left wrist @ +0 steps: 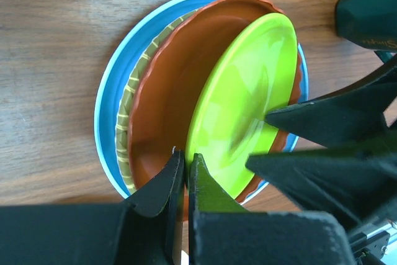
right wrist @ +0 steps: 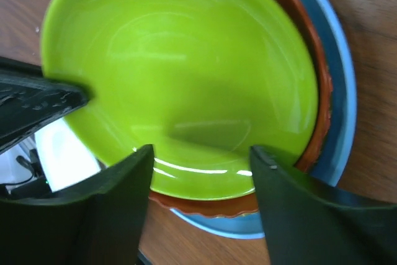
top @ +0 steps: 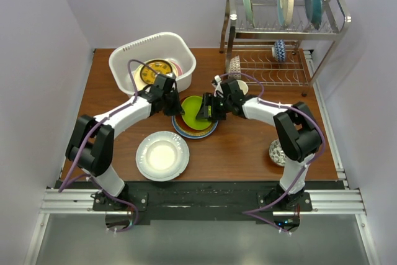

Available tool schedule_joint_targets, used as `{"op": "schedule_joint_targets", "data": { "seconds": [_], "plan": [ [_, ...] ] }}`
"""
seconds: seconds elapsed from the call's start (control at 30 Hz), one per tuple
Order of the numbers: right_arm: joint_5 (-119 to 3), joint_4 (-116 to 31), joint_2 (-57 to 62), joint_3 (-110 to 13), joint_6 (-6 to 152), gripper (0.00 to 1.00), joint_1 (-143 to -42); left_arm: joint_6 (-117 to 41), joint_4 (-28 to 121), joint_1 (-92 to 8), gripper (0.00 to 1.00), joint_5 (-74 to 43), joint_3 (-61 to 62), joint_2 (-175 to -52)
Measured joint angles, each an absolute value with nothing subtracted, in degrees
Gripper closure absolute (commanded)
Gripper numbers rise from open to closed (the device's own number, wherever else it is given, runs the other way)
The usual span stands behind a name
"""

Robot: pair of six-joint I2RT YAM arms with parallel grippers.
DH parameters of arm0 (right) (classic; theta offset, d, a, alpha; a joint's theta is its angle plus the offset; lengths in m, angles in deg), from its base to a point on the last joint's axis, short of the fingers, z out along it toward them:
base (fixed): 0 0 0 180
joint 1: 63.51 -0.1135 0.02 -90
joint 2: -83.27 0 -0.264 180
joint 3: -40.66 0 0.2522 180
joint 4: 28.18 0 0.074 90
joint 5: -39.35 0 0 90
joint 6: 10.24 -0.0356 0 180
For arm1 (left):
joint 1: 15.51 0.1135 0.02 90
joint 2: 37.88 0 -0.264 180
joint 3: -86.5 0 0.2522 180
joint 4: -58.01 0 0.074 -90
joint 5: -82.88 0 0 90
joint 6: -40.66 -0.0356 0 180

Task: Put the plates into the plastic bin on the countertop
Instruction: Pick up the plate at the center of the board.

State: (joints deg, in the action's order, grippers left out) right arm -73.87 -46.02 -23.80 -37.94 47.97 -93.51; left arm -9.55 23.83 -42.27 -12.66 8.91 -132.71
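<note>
My left gripper would bring the lime plate up off the red-brown plate if I lifted it now, because it pinches the lime plate's rim (left wrist: 186, 166) with no gap.
A stack of plates lies mid-countertop (top: 248, 147): a lime plate (top: 197, 111) on top, tilted, over a red-brown plate (left wrist: 167, 97), a yellow patterned plate (left wrist: 127, 122) and a light blue plate (left wrist: 108, 103). My left gripper (top: 175, 107) is shut on the lime plate's rim (left wrist: 186, 166). My right gripper (top: 208, 111) is open at the lime plate's opposite edge (right wrist: 201, 159), one finger tip against the plate face. The white plastic bin (top: 124, 54) at the back left holds a yellow patterned plate (top: 155, 71) and a pink one. A white plate (top: 162, 154) lies near the front left.
A steel wire dish rack (top: 282, 26) stands at the back right with several upright plates and a small patterned bowl (top: 279, 49). Another patterned bowl (top: 277, 152) sits by the right arm's base. Walls close in both sides.
</note>
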Motion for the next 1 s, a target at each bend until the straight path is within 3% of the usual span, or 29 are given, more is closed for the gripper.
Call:
{"op": "schedule_joint_targets", "data": {
  "seconds": [0.13, 0.6, 0.77, 1.0],
  "plan": [
    [-74.5, -43.5, -18.2, -32.7, 48.2, 0.01, -93.6, -9.5, 23.0, -42.5, 1.00, -12.7, 8.9, -132.7],
    [-72.0, -47.6, 10.0, -23.3, 51.0, 0.01, -93.8, -9.5, 20.9, -42.7, 1.00, -12.6, 7.6, -131.3],
    [-69.8, -50.1, 18.6, -13.6, 51.8, 0.01, -93.8, -9.5, 19.6, -42.7, 1.00, -12.3, 5.7, -128.8],
    [-69.2, -52.0, 21.8, 0.4, 51.4, 0.01, -93.8, -9.5, 17.6, -42.6, 1.00, -11.5, 3.1, -126.3]
  ]
}}
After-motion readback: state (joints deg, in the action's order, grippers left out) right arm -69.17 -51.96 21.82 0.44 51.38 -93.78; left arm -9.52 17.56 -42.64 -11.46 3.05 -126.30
